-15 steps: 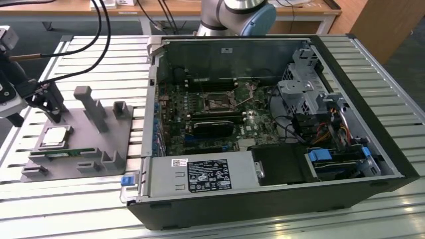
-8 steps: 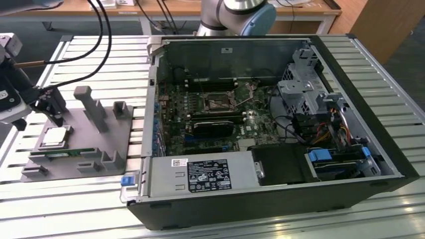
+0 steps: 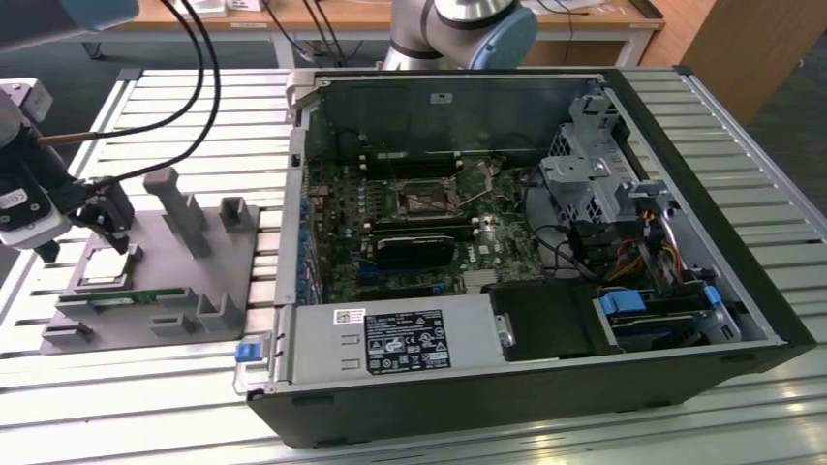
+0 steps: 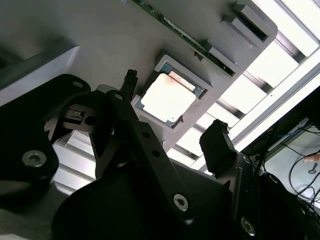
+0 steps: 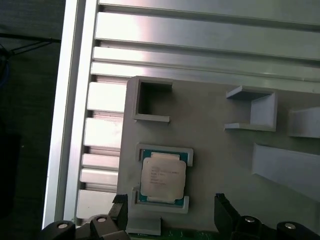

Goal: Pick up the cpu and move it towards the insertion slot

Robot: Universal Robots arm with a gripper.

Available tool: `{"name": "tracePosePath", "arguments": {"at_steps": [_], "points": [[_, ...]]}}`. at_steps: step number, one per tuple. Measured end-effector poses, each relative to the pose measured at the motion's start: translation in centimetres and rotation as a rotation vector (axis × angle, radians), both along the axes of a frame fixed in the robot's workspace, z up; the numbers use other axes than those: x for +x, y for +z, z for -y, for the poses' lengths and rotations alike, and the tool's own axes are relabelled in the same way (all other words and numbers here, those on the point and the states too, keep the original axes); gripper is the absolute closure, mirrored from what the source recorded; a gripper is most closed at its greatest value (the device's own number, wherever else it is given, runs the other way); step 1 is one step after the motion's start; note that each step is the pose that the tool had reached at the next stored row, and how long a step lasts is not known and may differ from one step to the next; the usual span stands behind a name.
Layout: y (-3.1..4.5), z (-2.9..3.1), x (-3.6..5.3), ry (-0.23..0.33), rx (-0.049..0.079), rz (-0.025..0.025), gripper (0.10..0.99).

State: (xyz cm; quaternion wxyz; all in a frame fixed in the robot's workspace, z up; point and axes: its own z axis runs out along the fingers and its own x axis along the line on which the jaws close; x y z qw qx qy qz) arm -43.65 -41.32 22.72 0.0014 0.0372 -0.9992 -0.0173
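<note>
My gripper isn't ready to close on the CPU yet and should go lower first. My open fingers stop short of the CPU [image 5: 163, 178] above the grey plastic tray [image 5: 215, 165], so they would miss the CPU if I closed now.
The cpu [image 3: 107, 270] is a small square chip with a silver face. It lies flat in a square pocket of the grey plastic tray [image 3: 168, 276] at the exterior view's left. My gripper [image 3: 110, 231] hangs just above it, open. In both wrist views the two dark fingertips [image 5: 120, 204] stand apart on either side of the cpu [image 5: 162, 176] [image 4: 165, 97], with my gripper [image 5: 171, 204] [image 4: 172, 114] holding nothing. The insertion slot [image 3: 424, 201] is a square socket with a metal frame on the motherboard inside the open computer case.
The open black computer case [image 3: 543, 387] stands to the exterior view's right of the tray. It holds a long black card [image 3: 413, 248], a power supply [image 3: 387, 341] and drive cages [image 3: 595, 174]. A green memory stick [image 3: 123, 298] lies in the tray. Cables [image 3: 194, 58] hang over the slatted metal table [image 3: 130, 407].
</note>
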Motion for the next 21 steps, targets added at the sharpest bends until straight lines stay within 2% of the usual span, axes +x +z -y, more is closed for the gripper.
{"name": "tracePosePath", "arguments": {"at_steps": [16, 19, 21], "points": [[-1.92, -0.06, -0.02, 0.000, -0.001, -0.0004, 0.306], [-2.23, -0.20, -0.03, 0.000, -0.001, -0.0004, 0.306], [-2.35, -0.54, -0.03, 0.000, -0.001, -0.0003, 0.306]]}}
